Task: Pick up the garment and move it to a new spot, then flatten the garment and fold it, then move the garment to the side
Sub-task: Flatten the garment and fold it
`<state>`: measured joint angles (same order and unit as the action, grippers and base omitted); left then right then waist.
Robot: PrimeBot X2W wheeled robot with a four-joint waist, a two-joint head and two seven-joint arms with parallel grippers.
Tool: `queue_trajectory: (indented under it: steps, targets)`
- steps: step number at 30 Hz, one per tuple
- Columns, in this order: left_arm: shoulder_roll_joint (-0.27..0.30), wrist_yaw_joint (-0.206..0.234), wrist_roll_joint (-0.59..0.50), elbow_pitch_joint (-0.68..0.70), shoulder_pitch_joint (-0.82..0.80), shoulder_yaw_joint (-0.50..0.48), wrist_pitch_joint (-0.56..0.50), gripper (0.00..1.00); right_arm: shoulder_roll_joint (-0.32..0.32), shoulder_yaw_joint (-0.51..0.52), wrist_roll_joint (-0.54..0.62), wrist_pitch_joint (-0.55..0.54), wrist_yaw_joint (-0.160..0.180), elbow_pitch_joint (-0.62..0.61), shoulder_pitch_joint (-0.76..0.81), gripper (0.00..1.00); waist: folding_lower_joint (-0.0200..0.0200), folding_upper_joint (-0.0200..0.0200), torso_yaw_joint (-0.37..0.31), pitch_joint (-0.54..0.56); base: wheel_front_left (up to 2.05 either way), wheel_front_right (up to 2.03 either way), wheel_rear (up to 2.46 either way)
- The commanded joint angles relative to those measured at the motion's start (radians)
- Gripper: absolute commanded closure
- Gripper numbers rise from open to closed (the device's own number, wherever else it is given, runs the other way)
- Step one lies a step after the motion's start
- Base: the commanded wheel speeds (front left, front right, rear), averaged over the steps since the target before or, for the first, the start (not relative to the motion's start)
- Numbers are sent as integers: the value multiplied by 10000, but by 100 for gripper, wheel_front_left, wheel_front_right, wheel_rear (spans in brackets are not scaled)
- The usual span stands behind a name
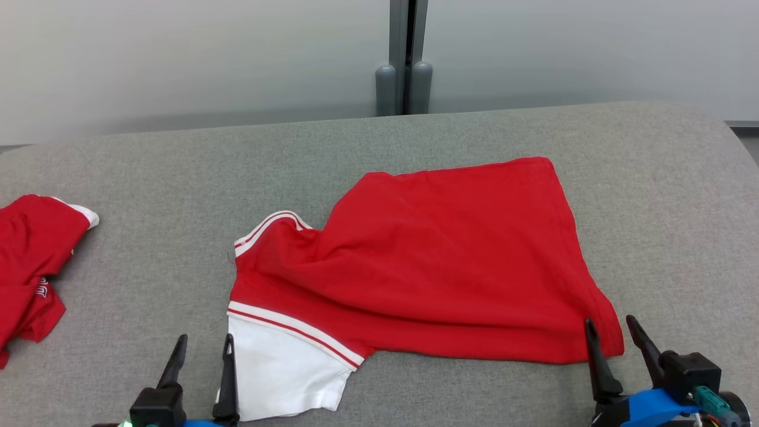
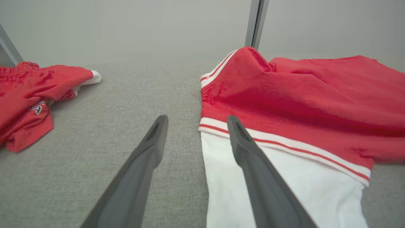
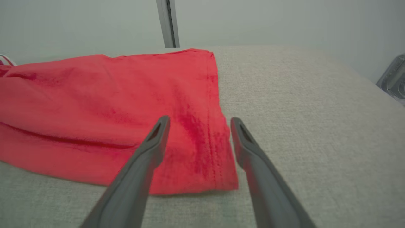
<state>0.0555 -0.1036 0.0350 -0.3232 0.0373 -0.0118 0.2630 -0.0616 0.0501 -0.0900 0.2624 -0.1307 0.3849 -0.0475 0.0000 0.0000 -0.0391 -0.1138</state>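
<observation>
The left gripper grips the white fold along its outer edge (image 1: pixel 232 328) next, since the white sleeve (image 1: pixel 295 373) lies spread flat on the tabletop.
A red garment (image 1: pixel 439 261) with a white sleeve and white-striped trim lies spread on the grey padded table (image 1: pixel 148 178), folded over itself with some creases. My left gripper (image 1: pixel 204 344) stands open at the garment's near left edge, beside the white sleeve (image 2: pixel 284 183); in the left wrist view the left gripper (image 2: pixel 196 122) has one finger over grey cloth and one over the white sleeve. My right gripper (image 1: pixel 611 326) is open at the garment's near right corner (image 3: pixel 202 158), and the right wrist view shows the right gripper (image 3: pixel 199 122) straddling that corner's hem. Nothing is held.
A second red garment (image 1: pixel 29 261) lies crumpled at the table's left edge, seen too in the left wrist view as a red heap (image 2: pixel 34 91). A grey post (image 1: pixel 406 59) stands behind the table against a pale wall. The table's right end curves away.
</observation>
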Motion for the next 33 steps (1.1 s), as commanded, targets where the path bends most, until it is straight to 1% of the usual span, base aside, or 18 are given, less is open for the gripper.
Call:
queue_trajectory:
  steps: [1,7,11,18,26,28,33]
  targets:
    - [52,-48,-9,-147,-70,107,28,0,-100,121,29,36,-1,243,-183,0,0,0,-18,-57,0,0,0]
    - [31,-146,229,-973,84,260,28,0,-152,434,-239,36,-1,1381,-447,0,0,0,-55,-234,0,0,0]
    - [9,-191,380,-1497,177,356,27,0,-122,401,-534,36,-1,1954,-568,0,0,0,-83,-299,0,0,0]
    - [-33,-250,663,-2120,39,818,8,0,-131,178,-1125,35,-1,2825,-936,0,0,0,-121,-351,0,0,0]
    - [-59,-302,1086,-2476,-319,1480,-6,0,-323,-398,-1779,13,-1,3625,-1486,0,0,0,-82,-355,0,0,0]
    - [-84,-307,1427,-2639,-446,1878,-10,0,-340,-578,-1904,12,-3,3808,-1632,0,0,0,-63,-352,0,0,0]
    - [-73,-311,2184,-3031,-771,2530,-27,0,-310,-1184,-2311,12,-4,4030,-1948,0,0,0,-54,-362,0,0,0]
